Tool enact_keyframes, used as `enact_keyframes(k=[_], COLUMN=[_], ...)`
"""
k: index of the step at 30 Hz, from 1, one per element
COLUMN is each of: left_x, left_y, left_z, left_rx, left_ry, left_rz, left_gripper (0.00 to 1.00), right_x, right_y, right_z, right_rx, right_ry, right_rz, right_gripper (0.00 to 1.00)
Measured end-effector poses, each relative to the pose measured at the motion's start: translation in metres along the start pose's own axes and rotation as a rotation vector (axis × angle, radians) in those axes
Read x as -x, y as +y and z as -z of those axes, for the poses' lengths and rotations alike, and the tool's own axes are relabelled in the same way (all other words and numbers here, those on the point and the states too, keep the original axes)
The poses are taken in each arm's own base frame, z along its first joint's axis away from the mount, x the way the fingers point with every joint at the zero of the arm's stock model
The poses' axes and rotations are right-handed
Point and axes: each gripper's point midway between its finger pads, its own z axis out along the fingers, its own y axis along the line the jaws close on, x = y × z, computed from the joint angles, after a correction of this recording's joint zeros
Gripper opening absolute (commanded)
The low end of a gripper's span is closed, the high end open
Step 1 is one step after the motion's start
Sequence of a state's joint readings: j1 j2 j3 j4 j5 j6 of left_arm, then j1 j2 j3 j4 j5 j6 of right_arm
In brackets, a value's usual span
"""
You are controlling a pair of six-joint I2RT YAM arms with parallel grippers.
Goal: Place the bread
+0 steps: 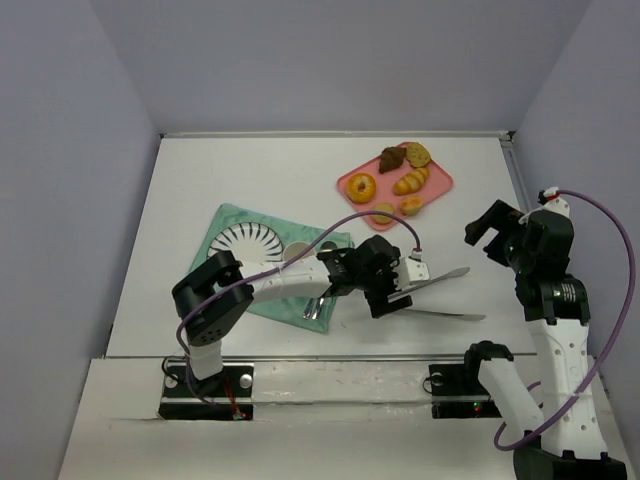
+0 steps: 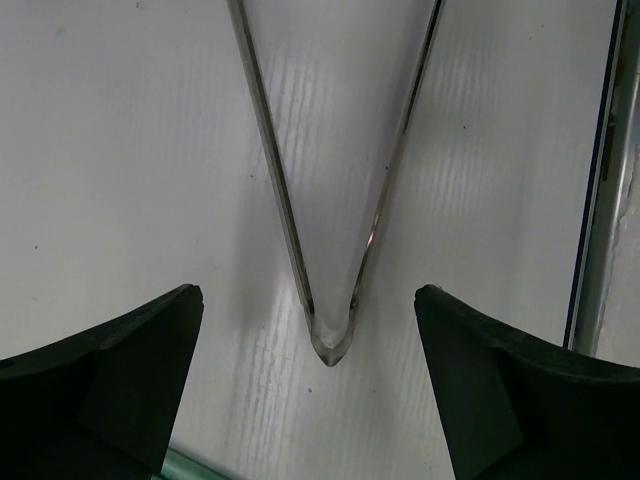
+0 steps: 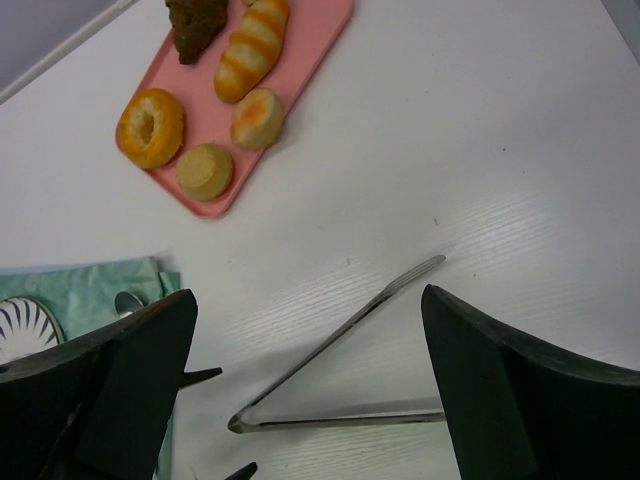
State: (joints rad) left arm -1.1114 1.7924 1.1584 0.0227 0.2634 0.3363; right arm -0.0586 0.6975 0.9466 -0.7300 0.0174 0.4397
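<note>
My left gripper grips the metal tongs (image 1: 445, 293) by both arms around the middle next, since this leaves the tongs' ends free to pinch the bread.
The bread (image 1: 361, 187) is a golden-orange doughnut-shaped bun on the left end of a pink tray (image 1: 437, 187); it also shows in the right wrist view (image 3: 150, 127). Metal tongs (image 1: 445, 293) lie spread open on the table. My left gripper (image 1: 392, 298) is open and low over the tongs' hinge (image 2: 330, 340), one finger on each side, not touching it. My right gripper (image 1: 493, 235) is open, empty and raised at the right, above the tongs (image 3: 340, 340). A striped plate (image 1: 247, 243) sits on a green cloth (image 1: 228, 222).
The tray (image 3: 300, 60) also holds a striped roll (image 1: 411, 181), a dark brown piece (image 1: 391, 159), a cookie (image 1: 418, 154) and two small plain buns (image 1: 383, 212). A spoon (image 1: 312, 305) and a cup (image 1: 297, 252) lie on the cloth. Walls close in on both sides.
</note>
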Motion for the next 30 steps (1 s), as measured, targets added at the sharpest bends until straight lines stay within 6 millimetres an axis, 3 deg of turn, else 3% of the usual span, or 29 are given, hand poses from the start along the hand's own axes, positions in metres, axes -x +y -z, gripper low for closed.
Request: enact_keyframes(k=[5, 15, 21, 30], left_x=[-0.004, -0.035, -0.028, -0.013], left_y=[-0.006, -0.009, -0.006, -0.001], left_z=[-0.006, -0.035, -0.041, -0.068], left_rx=[-0.039, -0.082, -0.084, -0.09], left_ry=[0.011, 0.128, 0.128, 0.116], left_rz=[-0.006, 0.014, 0.012, -0.017], left_gripper=[0.99, 0.99, 0.99, 0.99], right_x=[-0.006, -0.01, -0.009, -0.011], right_y=[0.003, 0.009, 0.01, 0.009], right_z=[0.002, 0.01, 0.012, 0.015], right_rx=[0.03, 0.084, 0.092, 0.096], right_ry=[0.012, 0.006, 0.0, -0.01], right_rz=[0.006, 0.022, 0.026, 0.029], right_gripper=[1.0, 1.0, 1.0, 1.0])
